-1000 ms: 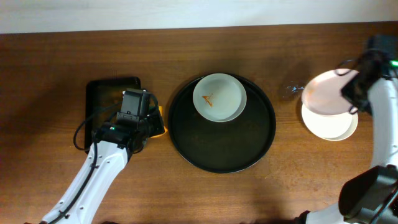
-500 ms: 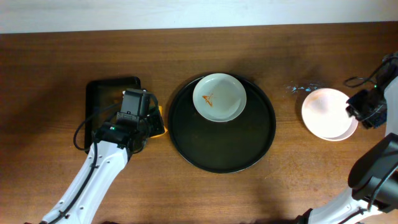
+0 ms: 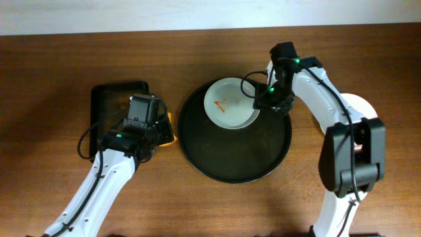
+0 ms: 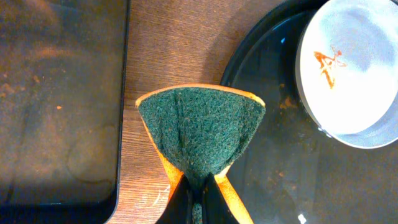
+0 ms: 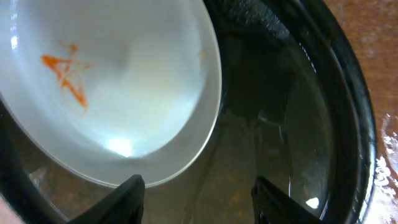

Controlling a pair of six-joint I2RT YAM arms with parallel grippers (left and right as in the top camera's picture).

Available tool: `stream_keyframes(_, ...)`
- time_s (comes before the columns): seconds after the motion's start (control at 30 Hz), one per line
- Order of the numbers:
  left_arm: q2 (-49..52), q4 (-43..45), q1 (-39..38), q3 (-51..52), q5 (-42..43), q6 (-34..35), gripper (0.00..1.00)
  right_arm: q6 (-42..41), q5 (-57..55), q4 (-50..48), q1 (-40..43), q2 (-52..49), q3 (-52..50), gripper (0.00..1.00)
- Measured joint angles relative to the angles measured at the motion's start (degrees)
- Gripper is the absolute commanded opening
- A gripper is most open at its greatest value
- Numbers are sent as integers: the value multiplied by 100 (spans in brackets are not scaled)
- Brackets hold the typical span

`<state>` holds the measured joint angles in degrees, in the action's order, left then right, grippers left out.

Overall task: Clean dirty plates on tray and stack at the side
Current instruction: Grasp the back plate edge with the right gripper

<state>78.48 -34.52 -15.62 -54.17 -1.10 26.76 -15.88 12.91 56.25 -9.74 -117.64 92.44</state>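
Note:
The right gripper's fingers have black tray between them, short of the plate's rim (image 5: pixel 196 142), so it isn't ready to close: it needs to move toward the rim first, then close on the plate.
One white plate (image 3: pixel 230 103) with an orange smear lies at the back of the round black tray (image 3: pixel 237 158). My right gripper (image 3: pixel 268 100) hovers low at that plate's right rim, open and empty. In the right wrist view the plate (image 5: pixel 112 81) fills the upper left, with the gripper (image 5: pixel 199 200) over bare tray (image 5: pixel 280 112). A white plate stack (image 3: pixel 361 105) sits at the far right, partly hidden by the right arm. My left gripper (image 3: pixel 156 130) stays left of the tray, shut on a green-and-orange sponge (image 4: pixel 199 127).
A smaller rectangular dark tray (image 3: pixel 112 105) lies at the left, beside the left arm; it shows in the left wrist view too (image 4: pixel 56 99). The table's back edge meets a pale wall strip along the top.
My right arm let its plate down on the stack at the right, opened, and swung left to the smeared plate on the tray. The left arm has not moved.

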Motion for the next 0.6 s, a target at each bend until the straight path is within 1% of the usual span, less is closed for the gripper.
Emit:
stream_keyframes(0.03,0,-2,0,0,0,0,0,-129,-7,-116,0,-260,0,47)
stream_keyframes(0.07,0,0,0,0,0,0,0,-190,-22,-133,-2,-450,0,35)
stream_keyframes(0.1,0,-2,0,0,0,0,0,-245,-17,-175,-7,-549,0,27)
stream_keyframes(0.13,0,-2,0,0,-2,0,0,-280,-15,-186,-22,-667,0,12)
stream_keyframes(0.17,0,0,0,0,0,-2,0,-289,-15,-197,-39,-734,0,4)
stream_keyframes(0.27,0,0,0,0,0,0,1,-369,33,-72,-142,-745,37,4)
stream_keyframes(0.37,0,2,0,0,-2,0,0,-361,-114,625,-164,-745,48,4)
stream_keyframes(0.43,0,2,0,0,26,0,0,-396,-391,1392,-168,-732,59,4)
stream_keyframes(0.5,0,68,-11,2,225,0,0,-391,-542,1825,-179,-732,48,4)
stream_keyframes(0.53,2,236,-70,2,328,-2,1,-385,-588,1969,-229,-732,37,4)
stream_keyframes(0.6,79,549,-417,2,647,-2,1,-387,-691,2074,-431,-732,35,4)
